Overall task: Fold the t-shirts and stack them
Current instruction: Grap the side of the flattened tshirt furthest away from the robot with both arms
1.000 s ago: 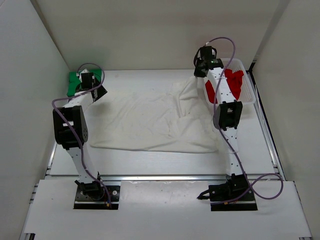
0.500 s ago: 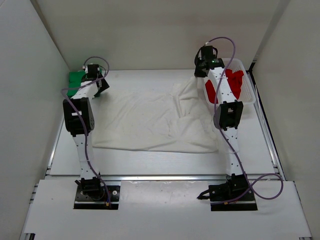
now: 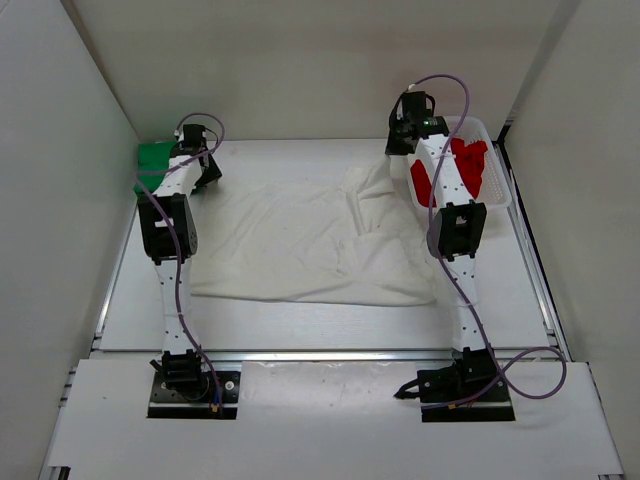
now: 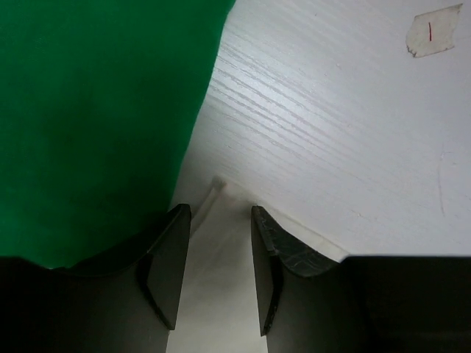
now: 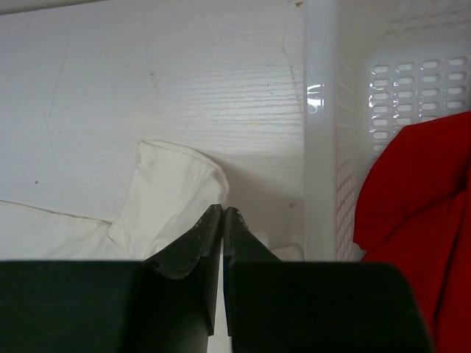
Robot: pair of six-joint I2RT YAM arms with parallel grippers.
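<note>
I should next grab the white t-shirt's (image 3: 300, 240) far corner, beside the green t-shirt, with my left gripper. Then I can fold the white t-shirt's far edge over evenly.
The white t-shirt (image 3: 300, 240) lies spread flat across the middle of the table. The green t-shirt (image 3: 153, 160) sits folded at the far left corner, and fills the left of the left wrist view (image 4: 96, 110). The red t-shirt (image 3: 468, 165) lies crumpled in the basket (image 3: 497, 195). My left gripper (image 3: 205, 172) is open beside the green t-shirt. In the left wrist view the gripper (image 4: 219, 213) has the white t-shirt's far left corner (image 4: 221, 243) between its jaws. My right gripper (image 3: 398, 142) is shut on the white t-shirt's far right part (image 5: 169, 191), next to the basket wall (image 5: 320, 110).
White enclosure walls stand close on the left, far and right sides. The white mesh basket stands at the far right, with the red t-shirt (image 5: 419, 191) inside. A small piece of tape (image 4: 434, 33) with a red mark is stuck on the tabletop beyond the left gripper.
My left arm has straightened and its gripper has moved farther back and slightly right along the green t-shirt. The white t-shirt's left edge has stayed in place, now partly hidden by the arm. The right arm has not moved.
</note>
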